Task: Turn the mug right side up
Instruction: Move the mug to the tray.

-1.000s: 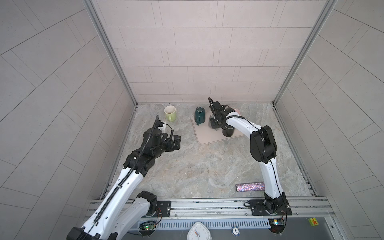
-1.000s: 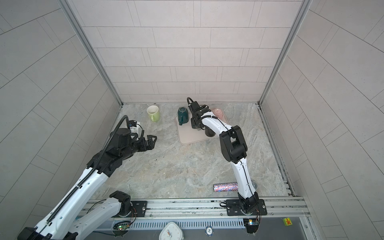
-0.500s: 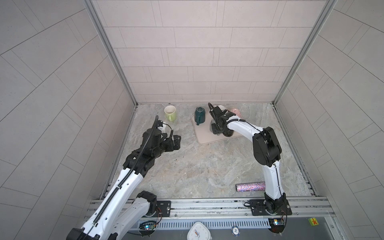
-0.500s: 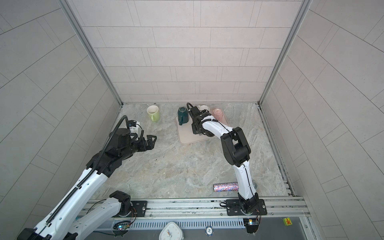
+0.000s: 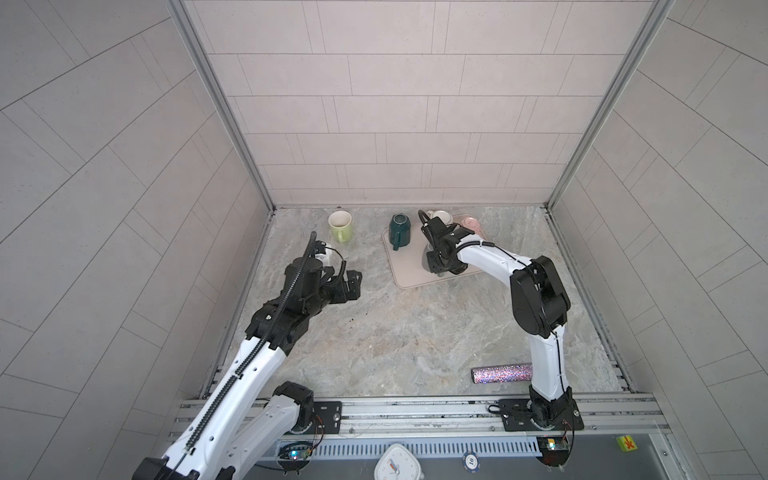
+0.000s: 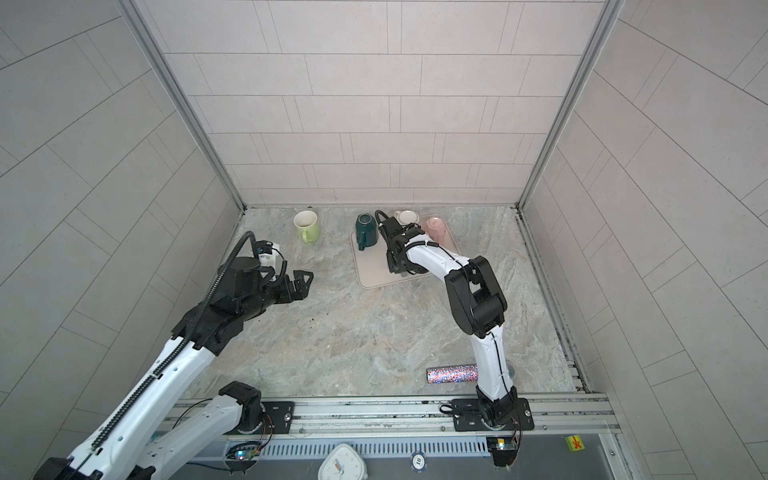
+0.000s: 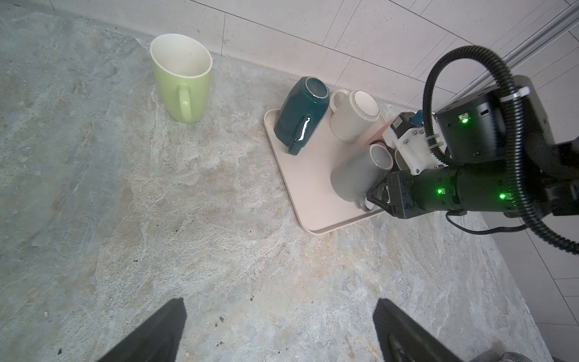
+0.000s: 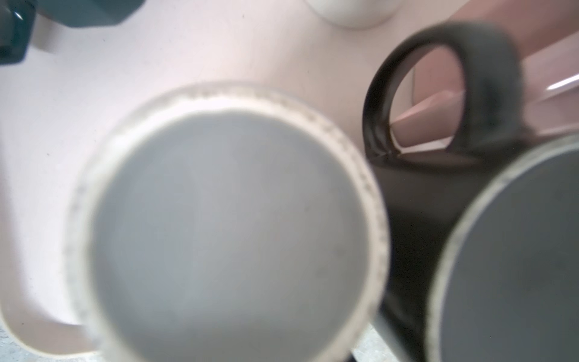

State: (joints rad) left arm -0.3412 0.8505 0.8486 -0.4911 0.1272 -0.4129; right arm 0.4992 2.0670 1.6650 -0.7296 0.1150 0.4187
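Note:
The mug's body should stay free for my left gripper to tip over. My right gripper needs to grab the grey mug by its handle next.
A grey mug (image 7: 354, 175) stands upside down at the front of the pink tray (image 7: 300, 188). Its base fills the right wrist view (image 8: 228, 225), beside an upside-down black mug (image 8: 513, 250). My right gripper (image 7: 376, 199) reaches down at the grey mug's handle side, low over the tray in both top views (image 5: 436, 266) (image 6: 395, 266). Its jaws are hidden behind the mug and wrist, so their state does not show. My left gripper (image 7: 279, 305) hangs open over bare table, left of the tray (image 5: 353, 282), holding nothing.
A light green mug (image 5: 341, 226) stands upright near the back wall. On the tray's far part are an upside-down dark green mug (image 5: 400, 230), a cream mug (image 5: 440, 216) and a pink cup (image 5: 469, 224). A glittery cylinder (image 5: 500, 373) lies by the right arm's base.
My right gripper has moved only a little, toward the tray's front. The left arm has not moved.

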